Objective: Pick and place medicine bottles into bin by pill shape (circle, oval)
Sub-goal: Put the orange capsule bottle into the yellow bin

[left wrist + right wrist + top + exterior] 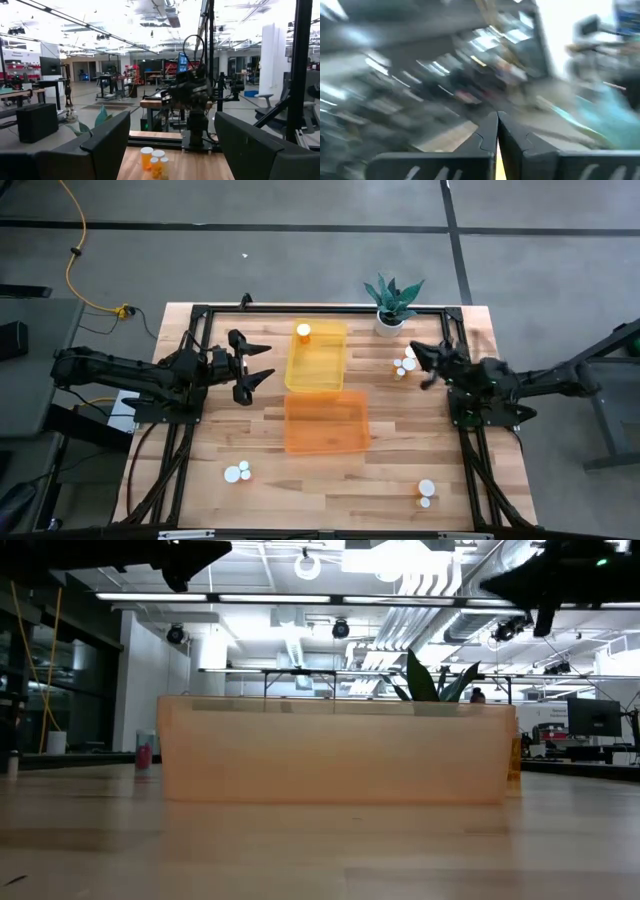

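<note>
My right gripper should next take hold of the medicine bottle by its white cap (409, 364), so that it can sort the bottle into the yellow bin (330, 370).
Several tiny orange bottles with white caps stand on the wooden table. One (303, 331) stands in the far end of the yellow bin (330, 370). A cluster (405, 363) stands at the right, and also shows in the left wrist view (153, 159). Three bottles (238, 472) stand near the front left and two (426, 492) near the front right. My left gripper (260, 362) is open and empty, held above the table left of the yellow bin. My right gripper (422, 366) is shut and empty, just right of the cluster; its fingers meet in the right wrist view (497, 132).
An orange bin (326, 421) sits just in front of the yellow one, mid-table; it fills the low view (335, 750). A potted plant (392, 302) stands at the far edge, right of centre. Bare wood lies just in front and just left of the bins.
</note>
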Available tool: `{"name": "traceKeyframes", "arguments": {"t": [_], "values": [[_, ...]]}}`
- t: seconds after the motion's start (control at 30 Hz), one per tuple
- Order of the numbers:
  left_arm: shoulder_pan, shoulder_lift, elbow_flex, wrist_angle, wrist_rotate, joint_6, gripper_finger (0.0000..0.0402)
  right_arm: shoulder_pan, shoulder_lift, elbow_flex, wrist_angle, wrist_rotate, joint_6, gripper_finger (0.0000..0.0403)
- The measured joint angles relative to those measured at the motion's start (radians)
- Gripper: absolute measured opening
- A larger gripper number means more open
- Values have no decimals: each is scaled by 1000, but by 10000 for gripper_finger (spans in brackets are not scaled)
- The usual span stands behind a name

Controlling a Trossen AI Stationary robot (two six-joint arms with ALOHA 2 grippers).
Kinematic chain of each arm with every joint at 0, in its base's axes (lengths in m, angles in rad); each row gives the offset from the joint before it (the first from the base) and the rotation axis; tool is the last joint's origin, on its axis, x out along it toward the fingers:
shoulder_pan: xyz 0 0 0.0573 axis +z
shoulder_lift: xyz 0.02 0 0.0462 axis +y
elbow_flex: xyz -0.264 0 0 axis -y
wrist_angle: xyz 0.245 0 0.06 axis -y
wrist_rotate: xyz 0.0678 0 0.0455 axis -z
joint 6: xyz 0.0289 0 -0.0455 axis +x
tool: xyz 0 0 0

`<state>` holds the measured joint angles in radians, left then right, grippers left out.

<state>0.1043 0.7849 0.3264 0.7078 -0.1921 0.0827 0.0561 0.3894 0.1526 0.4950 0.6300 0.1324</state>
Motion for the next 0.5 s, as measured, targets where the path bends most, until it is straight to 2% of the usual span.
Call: {"name": "traceKeyframes", "arguments": {"t": [0.1,0.23,0.37,0.5], "values": [[0,0,0,0,0,0,280,-24,101,107,-270,154,78,39],[0,0,0,-1,-1,0,280,-108,210,245,-651,237,309,121],[-1,0,0,-5,-1,0,280,-212,315,312,-920,236,548,212],[-1,0,0,-7,-1,0,280,-311,412,318,-963,150,650,280]]}}
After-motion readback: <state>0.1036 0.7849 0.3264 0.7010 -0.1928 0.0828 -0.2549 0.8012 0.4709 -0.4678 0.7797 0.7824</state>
